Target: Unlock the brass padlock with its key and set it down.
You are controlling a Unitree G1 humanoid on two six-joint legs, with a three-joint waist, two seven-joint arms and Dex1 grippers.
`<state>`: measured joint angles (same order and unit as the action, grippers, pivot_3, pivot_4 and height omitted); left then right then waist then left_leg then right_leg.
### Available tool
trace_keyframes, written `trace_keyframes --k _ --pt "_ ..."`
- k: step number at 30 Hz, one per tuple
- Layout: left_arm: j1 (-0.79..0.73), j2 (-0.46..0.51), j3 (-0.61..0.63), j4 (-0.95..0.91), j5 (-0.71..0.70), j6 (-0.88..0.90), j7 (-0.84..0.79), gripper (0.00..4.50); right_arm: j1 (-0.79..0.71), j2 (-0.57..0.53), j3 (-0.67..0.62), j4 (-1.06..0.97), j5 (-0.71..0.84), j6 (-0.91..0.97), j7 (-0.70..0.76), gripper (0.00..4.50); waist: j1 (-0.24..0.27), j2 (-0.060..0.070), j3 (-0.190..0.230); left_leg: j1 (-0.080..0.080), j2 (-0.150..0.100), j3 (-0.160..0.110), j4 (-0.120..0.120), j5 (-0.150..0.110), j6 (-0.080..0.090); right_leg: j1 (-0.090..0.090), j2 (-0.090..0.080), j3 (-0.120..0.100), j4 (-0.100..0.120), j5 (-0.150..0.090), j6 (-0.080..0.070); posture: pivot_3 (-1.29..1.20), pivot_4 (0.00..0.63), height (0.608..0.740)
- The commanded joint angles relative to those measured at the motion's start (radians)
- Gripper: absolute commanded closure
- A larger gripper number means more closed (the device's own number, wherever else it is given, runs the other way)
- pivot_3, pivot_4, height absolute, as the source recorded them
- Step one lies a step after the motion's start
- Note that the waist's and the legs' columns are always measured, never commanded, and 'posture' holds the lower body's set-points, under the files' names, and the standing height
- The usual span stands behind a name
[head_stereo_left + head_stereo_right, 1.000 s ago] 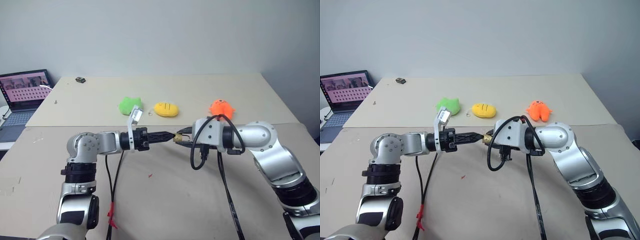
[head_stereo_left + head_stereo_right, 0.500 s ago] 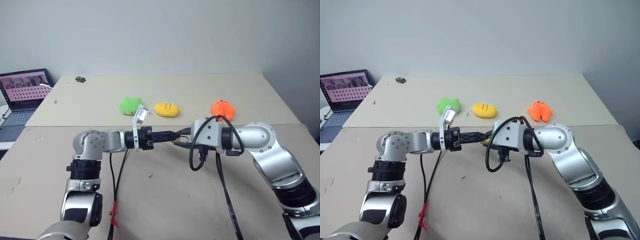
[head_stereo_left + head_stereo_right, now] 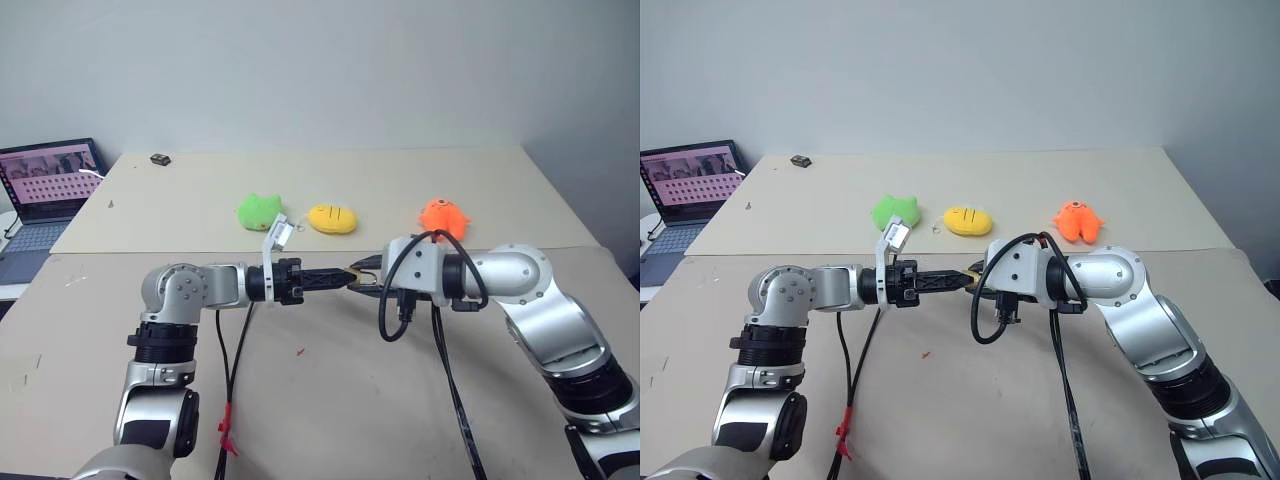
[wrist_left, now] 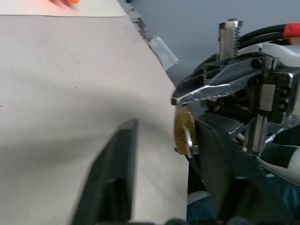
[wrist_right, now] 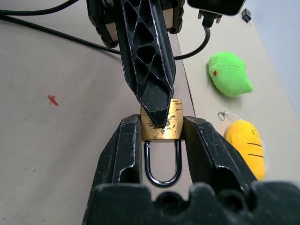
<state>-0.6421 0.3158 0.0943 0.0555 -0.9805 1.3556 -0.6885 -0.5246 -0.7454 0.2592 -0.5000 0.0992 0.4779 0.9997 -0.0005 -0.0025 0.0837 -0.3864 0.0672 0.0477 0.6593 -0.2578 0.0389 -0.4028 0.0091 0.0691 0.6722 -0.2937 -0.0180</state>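
My left gripper is to grab the padlock's brass body by the keyhole end (image 3: 354, 277) (image 4: 182, 133) next. The shackle should then be swung open with my right gripper.
The brass padlock (image 5: 161, 125) hangs in the air above the table, its silver shackle (image 5: 161, 165) pointing back toward the right wrist. My right gripper (image 5: 161, 131) is shut on its body, one finger on each side. My left gripper (image 4: 166, 124) comes in level from the left, and its tips meet the padlock's (image 3: 354, 279) bottom face. In the left wrist view its two fingers (image 4: 119, 168) stand apart. The thin silver key (image 4: 189, 140) sticks out of the padlock (image 4: 183, 131) beside one finger, with nothing closed on it.
A green plush (image 3: 259, 210), a yellow oval plush (image 3: 332, 218) and an orange plush (image 3: 443, 217) lie in a row behind the grippers. A thin wire ring (image 5: 225, 115) lies by the yellow one. A laptop (image 3: 48, 185) sits far left. Black cables (image 3: 235, 345) hang from both wrists.
The left gripper's fingers have drawn somewhat closer together at the padlock. Both hands keep their place, and the right gripper still holds the padlock.
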Motion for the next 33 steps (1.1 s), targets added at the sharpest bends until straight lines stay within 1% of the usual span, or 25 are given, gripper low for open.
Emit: trace_keyframes --k 1,2,12,14,15,16,17,18,19,20,25,27,28,29,30,31,33 --pt "-0.015 -0.003 -0.001 -0.014 -0.003 -0.012 -0.011 4.18 -0.028 -0.003 -0.023 -0.035 0.011 -0.002 -0.004 3.60 0.000 0.000 0.000 0.000 0.000 0.000 0.000 0.000 0.000 0.000 0.000 0.000 0.000 0.000 0.000 0.00 0.150 0.650" --pt "-0.017 -0.005 -0.001 -0.013 -0.006 -0.011 -0.016 4.46 -0.028 -0.004 -0.023 -0.036 0.011 0.000 -0.004 3.60 0.000 0.000 0.000 0.000 0.000 0.000 0.000 0.000 0.000 0.000 0.000 0.000 0.000 0.000 0.000 0.00 0.150 0.650" --pt "-0.021 -0.019 -0.002 -0.007 -0.006 -0.004 -0.015 4.48 -0.027 -0.007 -0.026 -0.053 0.018 0.019 -0.006 3.60 0.000 0.000 0.000 0.000 0.000 0.000 0.000 0.000 0.000 0.000 0.000 0.000 -0.001 0.000 0.000 0.00 0.150 0.650" --pt "-0.023 -0.021 0.002 -0.003 -0.004 -0.006 -0.012 4.47 -0.027 -0.006 -0.030 -0.055 0.026 0.025 -0.004 2.57 0.000 0.000 0.000 0.000 0.000 0.000 0.000 0.000 0.000 0.000 0.000 0.000 -0.001 0.000 0.000 0.00 0.150 0.650" --pt "-0.024 -0.021 0.003 -0.002 -0.003 -0.006 -0.010 4.47 -0.027 -0.005 -0.031 -0.055 0.030 0.028 -0.004 2.35 0.000 0.000 0.000 0.000 0.000 0.000 0.000 0.000 0.000 0.000 0.000 0.000 -0.001 0.000 0.000 0.00 0.150 0.650" --pt "-0.025 -0.022 0.004 -0.001 -0.002 -0.007 -0.009 4.47 -0.027 -0.005 -0.033 -0.056 0.034 0.032 -0.004 1.88 0.000 0.000 0.000 0.000 0.000 0.000 0.000 0.000 0.000 0.000 0.000 0.000 -0.001 0.000 0.000 0.00 0.150 0.650" --pt "-0.025 -0.022 0.007 0.001 -0.001 -0.007 -0.008 4.47 -0.029 -0.002 -0.036 -0.057 0.037 0.037 -0.007 1.50 0.000 0.000 0.000 0.000 0.000 0.000 0.000 0.000 0.000 0.000 0.000 0.000 -0.001 0.000 0.000 0.00 0.150 0.650" --pt "-0.026 -0.023 0.008 0.003 0.000 -0.007 -0.007 4.47 -0.030 -0.001 -0.038 -0.058 0.040 0.041 -0.010 1.34 -0.001 0.000 0.000 0.000 0.000 0.000 0.000 0.000 0.000 0.000 0.000 0.000 -0.001 0.000 0.000 0.00 0.150 0.650" --pt "-0.027 -0.022 0.010 0.005 0.002 -0.007 -0.006 4.47 -0.034 -0.003 -0.052 -0.067 0.066 0.070 -0.006 0.86 -0.001 0.000 0.000 0.000 0.000 0.000 0.000 0.000 0.000 0.000 0.000 0.000 -0.001 0.000 0.000 0.00 0.150 0.650" --pt "-0.026 -0.020 0.011 0.005 0.003 -0.008 -0.005 4.47 -0.036 -0.009 -0.079 -0.079 0.108 0.115 0.003 0.63 0.000 0.000 0.000 0.000 0.000 0.000 0.000 0.000 0.000 0.000 0.000 0.000 -0.001 0.000 0.000 0.00 0.150 0.650" --pt "-0.032 -0.008 0.016 0.014 0.011 -0.011 -0.007 4.47 -0.051 -0.042 -0.203 -0.082 0.234 0.237 0.001 0.63 0.002 0.000 0.000 0.000 0.000 0.000 0.000 0.000 0.000 0.000 0.000 0.000 -0.001 0.000 0.000 0.00 0.150 0.650" --pt "-0.039 -0.005 0.019 0.020 0.013 -0.012 -0.008 4.47 -0.028 -0.064 -0.241 -0.060 0.241 0.234 -0.007 1.19 0.003 -0.001 0.000 0.000 0.000 0.000 0.000 0.000 0.000 0.000 0.000 0.000 -0.001 0.000 0.000 0.00 0.150 0.650" --pt "-0.044 -0.004 0.021 0.022 0.011 -0.011 -0.007 4.47 -0.003 -0.081 -0.254 -0.056 0.243 0.224 -0.001 1.40 0.003 0.000 0.000 0.000 0.000 0.000 0.000 0.000 0.001 0.000 0.000 0.000 -0.003 0.000 0.000 0.00 0.150 0.650" --pt "-0.047 -0.004 0.024 0.024 0.010 -0.011 -0.005 4.47 0.018 -0.094 -0.264 -0.052 0.244 0.214 0.001 1.77 0.004 -0.001 0.000 0.000 0.000 0.000 -0.001 0.000 0.001 0.001 0.000 0.000 -0.006 0.000 0.000 0.00 0.150 0.650" --pt "-0.050 -0.003 0.027 0.026 0.009 -0.010 -0.004 4.47 0.033 -0.103 -0.272 -0.049 0.245 0.207 -0.001 2.05 0.005 -0.001 0.000 0.000 0.000 0.000 -0.001 0.000 0.001 0.001 0.000 0.000 -0.007 0.000 0.000 0.00 0.150 0.650" --pt "-0.052 -0.002 0.030 0.027 0.007 -0.008 -0.003 4.47 0.049 -0.111 -0.281 -0.047 0.248 0.201 -0.002 2.49 0.005 -0.001 0.000 0.000 0.000 0.000 -0.002 -0.001 0.001 0.001 0.000 0.000 -0.007 0.000 0.000 0.00 0.150 0.650" --pt "-0.057 -0.001 0.037 0.029 0.004 -0.005 0.000 4.47 0.074 -0.116 -0.292 -0.044 0.253 0.190 -0.008 3.14 0.005 0.000 0.000 0.000 0.000 0.000 -0.002 -0.001 0.001 0.001 0.000 0.000 -0.007 0.000 0.000 0.00 0.150 0.650"
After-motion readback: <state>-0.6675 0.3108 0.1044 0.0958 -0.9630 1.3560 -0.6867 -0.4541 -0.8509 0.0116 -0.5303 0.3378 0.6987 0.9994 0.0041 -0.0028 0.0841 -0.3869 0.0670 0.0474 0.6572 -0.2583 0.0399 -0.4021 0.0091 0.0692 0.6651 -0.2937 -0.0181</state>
